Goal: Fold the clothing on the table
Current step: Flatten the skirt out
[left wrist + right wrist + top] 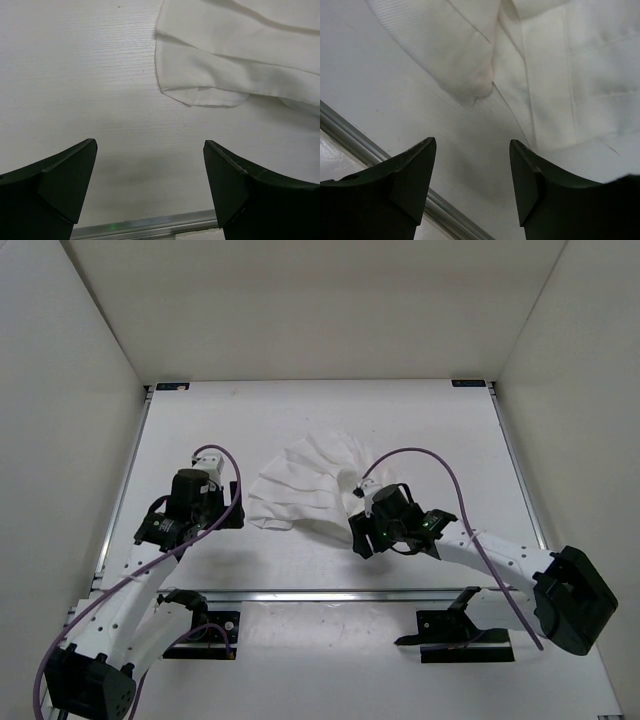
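Note:
My right gripper grabs the clothing by the ribbed corner at its near edge next, leaving the rest free to spread and fold.
The clothing (310,485), a white pleated garment, lies bunched in a fan shape at the middle of the table (200,420). My left gripper (195,518) hovers just left of it, open, with nothing between its fingers. In the left wrist view the left gripper (149,141) is over bare table (75,75), and a folded hem of the clothing (225,65) lies up and to the right. My right gripper (398,532) stands open at the garment's near right edge. In the right wrist view the right gripper (472,140) is empty, with the clothing (545,75) just beyond its tips.
A metal rail (330,593) runs along the table's near edge and shows close under both grippers (150,225) (350,130). Side rails and white walls enclose the table. Purple cables loop above each wrist.

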Motion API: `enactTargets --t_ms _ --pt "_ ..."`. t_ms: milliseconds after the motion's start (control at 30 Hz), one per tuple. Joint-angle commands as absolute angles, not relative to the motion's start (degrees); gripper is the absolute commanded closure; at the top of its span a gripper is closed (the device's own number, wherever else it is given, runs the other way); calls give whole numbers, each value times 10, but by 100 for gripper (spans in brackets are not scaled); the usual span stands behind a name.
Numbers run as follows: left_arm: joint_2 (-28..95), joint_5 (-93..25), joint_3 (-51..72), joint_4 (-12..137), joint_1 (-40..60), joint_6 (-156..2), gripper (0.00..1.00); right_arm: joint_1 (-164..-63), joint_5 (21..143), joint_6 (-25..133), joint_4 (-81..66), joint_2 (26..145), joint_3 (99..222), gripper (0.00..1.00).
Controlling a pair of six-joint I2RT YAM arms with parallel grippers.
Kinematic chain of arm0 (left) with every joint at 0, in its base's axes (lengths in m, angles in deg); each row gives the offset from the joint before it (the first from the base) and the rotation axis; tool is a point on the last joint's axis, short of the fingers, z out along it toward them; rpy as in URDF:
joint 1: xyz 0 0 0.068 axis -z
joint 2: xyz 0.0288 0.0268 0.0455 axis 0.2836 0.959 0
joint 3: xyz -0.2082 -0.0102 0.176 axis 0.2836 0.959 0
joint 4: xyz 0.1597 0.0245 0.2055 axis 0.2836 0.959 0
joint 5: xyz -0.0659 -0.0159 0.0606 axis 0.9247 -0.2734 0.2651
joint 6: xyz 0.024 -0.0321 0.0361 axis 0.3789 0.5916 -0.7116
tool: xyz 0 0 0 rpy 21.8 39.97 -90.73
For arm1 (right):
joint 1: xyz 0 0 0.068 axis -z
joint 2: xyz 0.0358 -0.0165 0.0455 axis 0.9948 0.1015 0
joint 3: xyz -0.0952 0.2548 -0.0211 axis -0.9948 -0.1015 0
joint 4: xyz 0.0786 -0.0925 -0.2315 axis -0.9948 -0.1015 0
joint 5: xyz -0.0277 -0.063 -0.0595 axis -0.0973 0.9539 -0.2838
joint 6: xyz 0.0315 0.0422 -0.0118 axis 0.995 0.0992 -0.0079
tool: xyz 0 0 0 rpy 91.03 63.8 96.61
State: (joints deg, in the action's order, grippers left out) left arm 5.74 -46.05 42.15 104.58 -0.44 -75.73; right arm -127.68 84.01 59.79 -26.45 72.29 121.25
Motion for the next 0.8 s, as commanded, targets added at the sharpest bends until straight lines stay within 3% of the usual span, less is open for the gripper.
enactTargets --t_ms 0,367,400,433,500,600,767 --pt "48 -464 425 1039 -4 -756 2 -1293 821 595 -143 737 1197 43" --pt "49 -467 425 1039 -7 -757 2 -1302 821 573 -27 854 1214 43" --pt "46 -467 423 1040 -7 -755 2 -1302 815 572 -28 860 1222 48" --pt "47 -469 424 1037 -12 -754 1 -1306 812 577 -35 874 1241 69" --pt "45 -474 427 1044 -14 -752 2 -1315 811 577 -48 895 1275 100" --pt "31 -502 422 1042 -40 -739 6 -1321 792 580 -49 930 1361 100" --pt "-24 -553 426 1045 -68 -722 11 -1332 768 559 -153 1010 1706 100"
